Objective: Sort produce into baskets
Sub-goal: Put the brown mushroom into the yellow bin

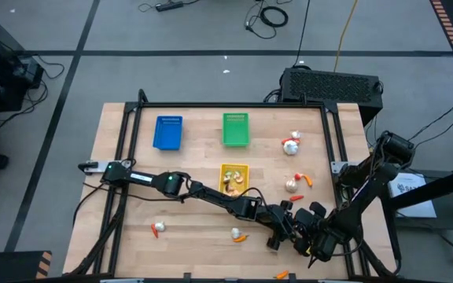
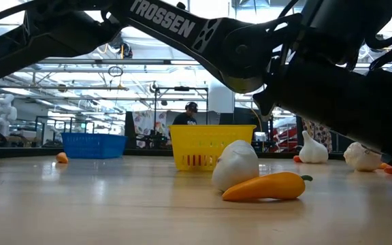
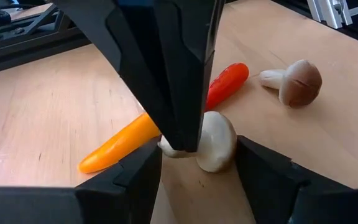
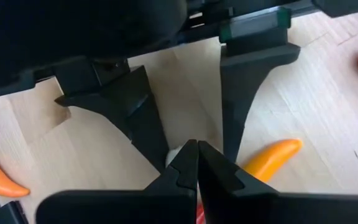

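Note:
I should close my left gripper on the mushroom now, because its fingers are beside the white mushroom (image 3: 216, 140), low over the wood.
Both grippers meet near the table's front right. My right gripper (image 4: 197, 167) is shut, and its fingertips (image 3: 184, 140) touch a small white mushroom (image 3: 216, 140). My left gripper (image 3: 197, 177) is open. Its fingers (image 4: 248, 93) stand on either side of the mushroom and of the right fingers, touching neither. An orange pepper (image 3: 120, 144) and a red one (image 3: 227, 84) lie below the mushroom. The blue basket (image 1: 167, 132), green basket (image 1: 236, 129) and yellow basket (image 1: 233, 168) stand farther back. My right gripper touches the white mushroom where the stem (image 3: 168, 149) joins the cap, with its shut fingertips coming from above, pointing down. Whether any of the mushroom is pinched between the tips, I cannot tell.
A brown-capped mushroom (image 3: 294, 81) lies close by. White bulbs (image 1: 291, 144) (image 1: 292, 184) lie at the right. A bulb and orange pepper (image 2: 264, 187) lie front centre, and another pair (image 1: 157, 228) front left. The yellow basket holds some pieces. A person (image 2: 190, 114) stands beyond the table.

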Controlling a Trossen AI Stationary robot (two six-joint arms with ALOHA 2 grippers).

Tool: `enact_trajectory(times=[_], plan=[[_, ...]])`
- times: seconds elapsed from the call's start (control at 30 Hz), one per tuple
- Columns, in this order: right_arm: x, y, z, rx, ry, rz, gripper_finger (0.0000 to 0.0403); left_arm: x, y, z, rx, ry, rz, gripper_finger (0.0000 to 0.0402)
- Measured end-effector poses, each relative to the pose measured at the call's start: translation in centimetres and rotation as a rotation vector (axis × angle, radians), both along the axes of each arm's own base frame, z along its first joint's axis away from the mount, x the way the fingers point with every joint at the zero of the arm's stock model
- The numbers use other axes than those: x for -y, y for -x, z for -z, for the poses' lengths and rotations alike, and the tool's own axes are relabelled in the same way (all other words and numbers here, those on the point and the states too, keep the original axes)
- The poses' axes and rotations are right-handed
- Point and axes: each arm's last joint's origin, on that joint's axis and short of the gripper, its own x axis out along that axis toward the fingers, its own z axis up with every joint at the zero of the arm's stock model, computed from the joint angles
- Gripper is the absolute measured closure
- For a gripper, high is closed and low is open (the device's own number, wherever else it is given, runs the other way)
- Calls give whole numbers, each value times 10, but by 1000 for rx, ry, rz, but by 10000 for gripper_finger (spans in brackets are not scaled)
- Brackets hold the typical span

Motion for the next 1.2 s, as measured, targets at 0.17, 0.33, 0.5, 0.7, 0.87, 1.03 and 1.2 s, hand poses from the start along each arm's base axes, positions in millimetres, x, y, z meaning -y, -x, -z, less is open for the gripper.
enact_trajectory(times=[0.17, 0.33, 0.5, 0.7, 0.87, 1.03, 1.2], plan=[[0, 0, -1, -3, -4, -1, 403, 0, 0, 0, 3, 0, 0, 194], [-1, 1, -10, 5, -21, -7, 403, -1, -1, -1, 9, 2, -1, 194], [-6, 3, -23, 15, -35, -22, 403, -1, -1, -1, 16, 3, -1, 194], [-15, 8, -29, -15, -93, -32, 403, -1, -1, -2, 22, 4, -2, 195], [-19, 14, -29, -22, -122, -2, 403, -1, -1, 0, 6, 1, -2, 214], [-21, 17, -29, -22, -126, -1, 403, -1, 0, 0, -4, -1, -1, 241], [-21, 17, -29, -20, -126, 1, 403, -1, 0, 1, -7, 1, -1, 261]])
